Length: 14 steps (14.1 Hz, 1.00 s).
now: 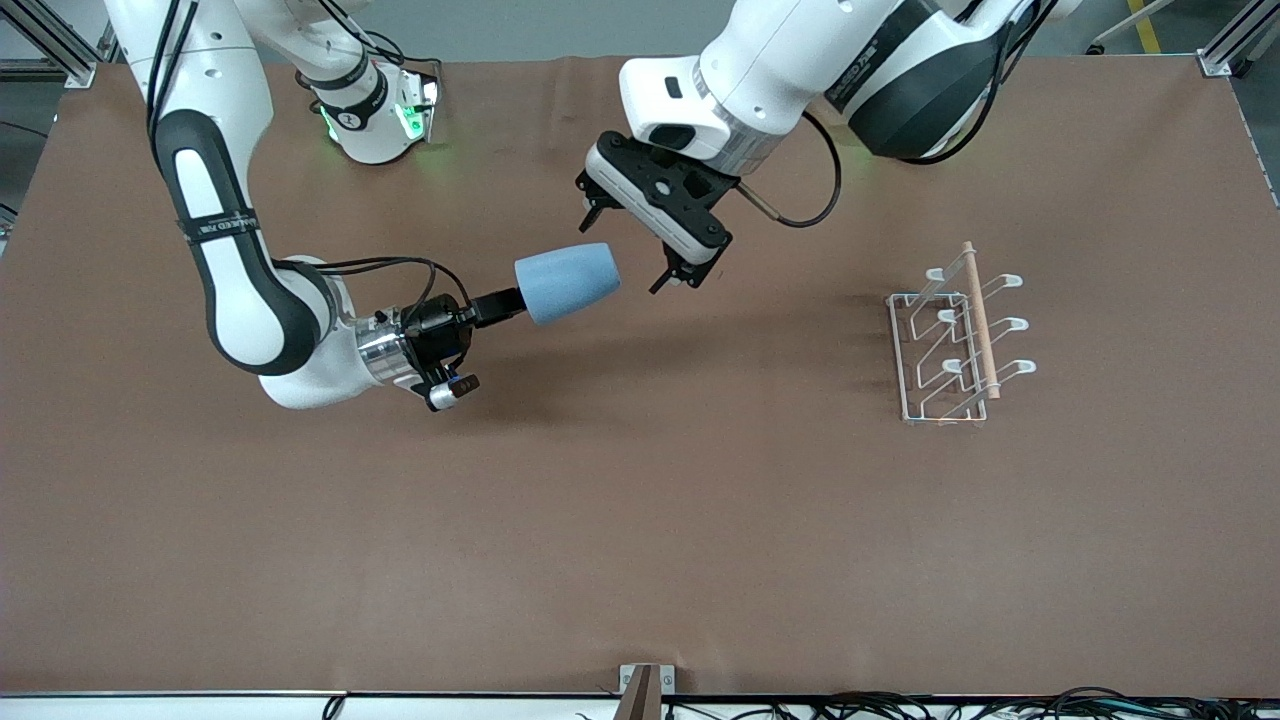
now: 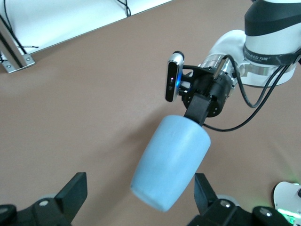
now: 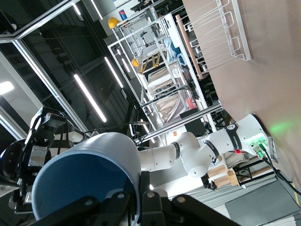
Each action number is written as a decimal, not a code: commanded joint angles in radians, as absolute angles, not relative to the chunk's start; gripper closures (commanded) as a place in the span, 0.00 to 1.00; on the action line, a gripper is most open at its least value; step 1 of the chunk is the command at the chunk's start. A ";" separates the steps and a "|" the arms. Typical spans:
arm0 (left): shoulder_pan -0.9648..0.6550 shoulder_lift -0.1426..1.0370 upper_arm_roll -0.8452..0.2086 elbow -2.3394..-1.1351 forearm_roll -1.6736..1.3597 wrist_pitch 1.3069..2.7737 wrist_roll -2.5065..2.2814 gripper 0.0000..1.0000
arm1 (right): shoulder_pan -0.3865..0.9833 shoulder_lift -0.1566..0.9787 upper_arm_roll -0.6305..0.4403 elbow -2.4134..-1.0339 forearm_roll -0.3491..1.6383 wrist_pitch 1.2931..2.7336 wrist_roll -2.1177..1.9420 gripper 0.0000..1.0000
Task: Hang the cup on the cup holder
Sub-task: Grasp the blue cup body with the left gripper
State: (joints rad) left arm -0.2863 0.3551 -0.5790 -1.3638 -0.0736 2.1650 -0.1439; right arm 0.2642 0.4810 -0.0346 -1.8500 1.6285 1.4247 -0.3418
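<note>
The left gripper grabs the light-blue cup by its closed end next, leaving the cup's open rim free for the cup holder (image 1: 960, 340).
My right gripper (image 1: 503, 302) is shut on the rim of the light-blue cup (image 1: 567, 283) and holds it on its side above the middle of the table. In the right wrist view one finger is inside the cup (image 3: 84, 183) and one outside, at the gripper (image 3: 141, 200). My left gripper (image 1: 628, 252) is open, and the cup's closed end points at it. In the left wrist view the cup (image 2: 171, 165) reaches between my left gripper's (image 2: 138, 195) spread fingers without touching them. The white wire cup holder (image 1: 960, 340) stands toward the left arm's end of the table, with nothing on its prongs.
The brown table mat (image 1: 640, 520) holds nothing else. The right arm's elbow (image 1: 250, 300) hangs low over the mat toward its own end. The holder's wooden rod (image 1: 980, 320) runs along its top. The holder also shows in the right wrist view (image 3: 221, 33).
</note>
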 commanded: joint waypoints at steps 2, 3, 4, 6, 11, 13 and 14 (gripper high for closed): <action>-0.345 0.413 -0.572 -1.331 -0.019 2.200 -0.137 0.00 | 0.288 0.486 -0.043 -1.829 1.655 1.437 -0.328 0.99; -0.360 0.420 -0.572 -1.331 0.000 2.210 -0.133 0.00 | 0.290 0.489 -0.043 -1.827 1.655 1.446 -0.330 0.99; -0.368 0.425 -0.572 -1.331 0.020 2.214 -0.130 0.00 | 0.293 0.492 -0.043 -1.827 1.655 1.451 -0.330 0.99; -0.390 0.448 -0.572 -1.333 0.061 2.233 -0.086 0.00 | 0.296 0.492 -0.043 -1.822 1.655 1.451 -0.328 0.99; -0.402 0.498 -0.574 -1.338 0.115 2.237 0.046 0.00 | 0.299 0.492 -0.043 -1.821 1.655 1.454 -0.330 0.99; -0.403 0.505 -0.574 -1.341 0.139 2.237 0.057 0.00 | 0.299 0.492 -0.043 -1.821 1.655 1.456 -0.328 0.99; -0.405 0.514 -0.574 -1.341 0.158 2.237 0.060 0.00 | 0.299 0.492 -0.043 -1.821 1.655 1.456 -0.328 0.99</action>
State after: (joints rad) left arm -0.3926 0.4948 -0.5768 -1.3622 0.1152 2.2348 0.0460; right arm 0.2864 0.4830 -0.0348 -1.8372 1.6294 1.4617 -0.3418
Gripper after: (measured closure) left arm 0.000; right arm 0.947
